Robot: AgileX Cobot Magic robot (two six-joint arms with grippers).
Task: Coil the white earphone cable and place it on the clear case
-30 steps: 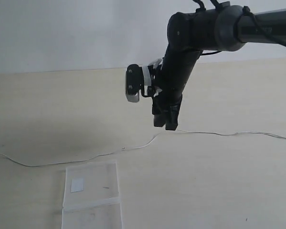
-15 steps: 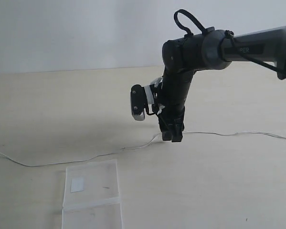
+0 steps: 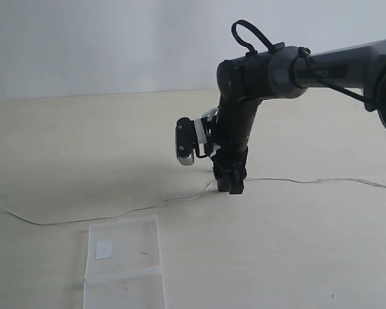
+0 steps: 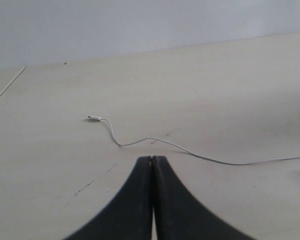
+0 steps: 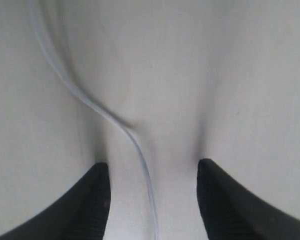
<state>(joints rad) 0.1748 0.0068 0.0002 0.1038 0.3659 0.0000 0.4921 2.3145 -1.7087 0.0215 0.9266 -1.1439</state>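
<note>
My right gripper closes on the white earphone cable next, since my fingers reach down to the table shadows on either side of the cable.
The white earphone cable (image 3: 115,213) lies stretched across the table from the left edge to the right edge. My right gripper (image 3: 231,187) points straight down onto its middle. In the right wrist view that gripper (image 5: 152,170) is open, and the cable (image 5: 139,150) runs loose between its two fingers. The clear case (image 3: 124,262) lies flat at the front left, with a small white sticker (image 3: 104,250) on it. My left gripper (image 4: 153,159) is shut and empty; the cable's plug end (image 4: 94,118) lies on the table ahead of it. This left gripper is out of the exterior view.
The pale wooden table (image 3: 308,244) meets a plain wall at the back. The right arm (image 3: 296,64) reaches in from the right edge, above the table.
The right gripper has come down and a little toward the front, from just above the cable to the table with the cable between its fingers. Cable and case have not moved.
</note>
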